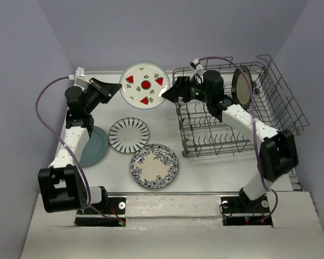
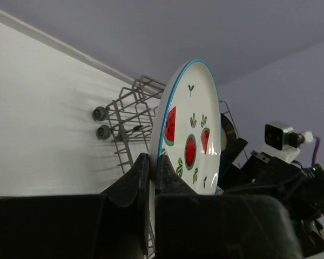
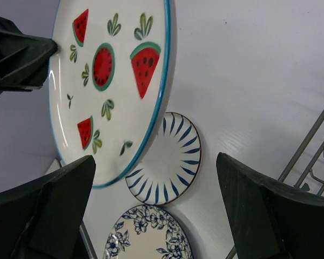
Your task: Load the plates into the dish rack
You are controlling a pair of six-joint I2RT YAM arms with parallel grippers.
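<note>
I need to grab the white watermelon plate by its rack-side rim (image 1: 168,80) with my right gripper next. The rest of the plate's rim then stays free to enter the rack (image 1: 281,105).
My left gripper (image 1: 117,88) is shut on the left rim of the white plate with red fruit (image 1: 145,84) and holds it in the air, face up. In the left wrist view the jaws (image 2: 151,167) pinch its rim (image 2: 191,135). My right gripper (image 1: 169,93) is open just right of that plate. In the right wrist view (image 3: 156,199) the plate (image 3: 108,81) is just ahead of the jaws, near the left finger. The brown-rimmed plate (image 1: 242,85) stands in the dish rack (image 1: 281,105). The striped plate (image 1: 128,135), floral plate (image 1: 154,166) and teal plate (image 1: 95,145) lie flat on the table.
The teal plate is partly under my left arm. The rack takes up the right half of the table, with tall wire sides (image 3: 308,145) and upright tines. White bare table lies between the flat plates and the rack.
</note>
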